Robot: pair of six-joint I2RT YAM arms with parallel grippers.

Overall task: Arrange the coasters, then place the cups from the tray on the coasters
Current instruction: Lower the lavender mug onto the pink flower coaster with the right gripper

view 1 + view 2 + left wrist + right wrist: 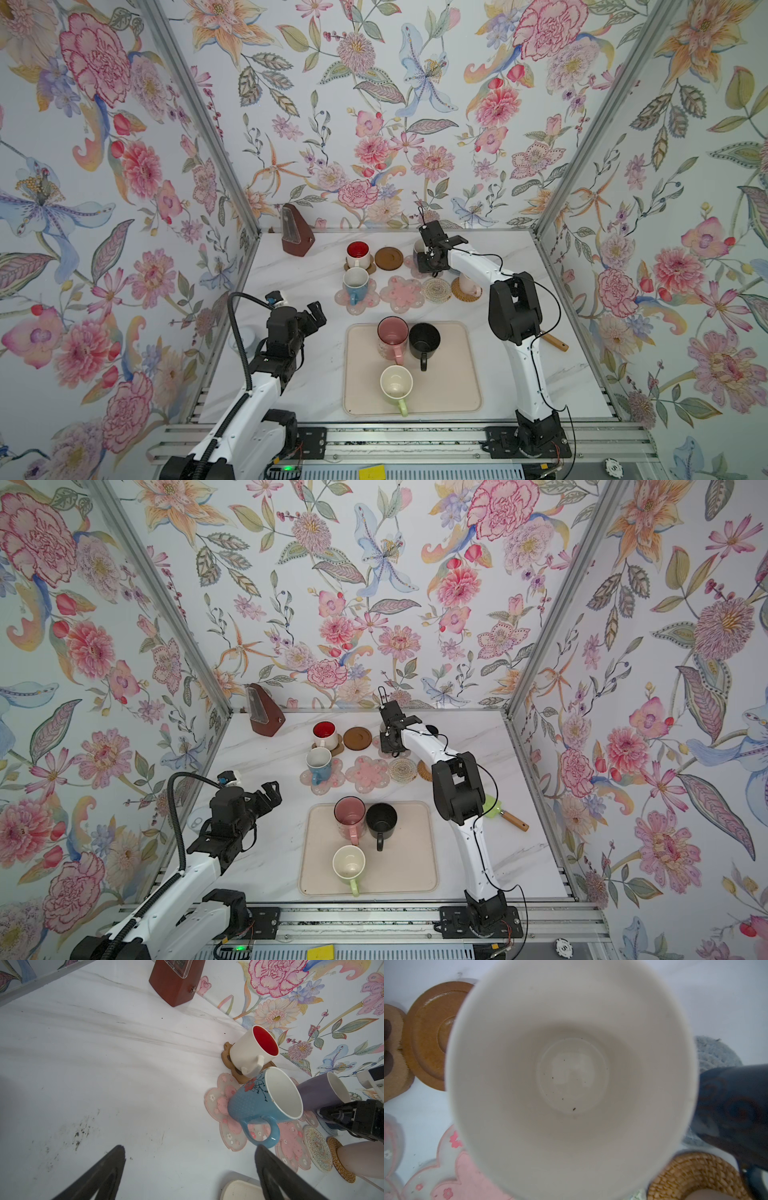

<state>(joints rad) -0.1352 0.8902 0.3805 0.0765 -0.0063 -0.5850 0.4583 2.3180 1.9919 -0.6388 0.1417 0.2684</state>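
Observation:
The lavender cup is upright over the pink flower coaster [452, 1167]. It would stay on the coaster, so my right gripper needs to open.
My right gripper [432, 266] is shut on the lavender cup [320, 1093] at the back row, over a pink flower coaster [452, 1167]; the cup's white inside [571, 1076] fills the right wrist view and hides the fingers. The red-inside cup [357, 253] stands on the paw coaster, the blue cup [355, 284] on a flower coaster, the cream cup [469, 284] on the tan woven coaster. The navy cup [733, 1109] is on the grey-blue coaster [714, 1053]. Pink [392, 336], black [424, 338] and green [397, 384] cups stand on the tray [453, 374]. My left gripper [191, 1159] hangs open left of the tray.
The brown disc [389, 258], a flower coaster [402, 294] and the white woven coaster [436, 289] bear nothing. A brown metronome [296, 230] stands at the back left, a white can [245, 338] by the left wall, a wooden-handled tool [505, 814] at the right.

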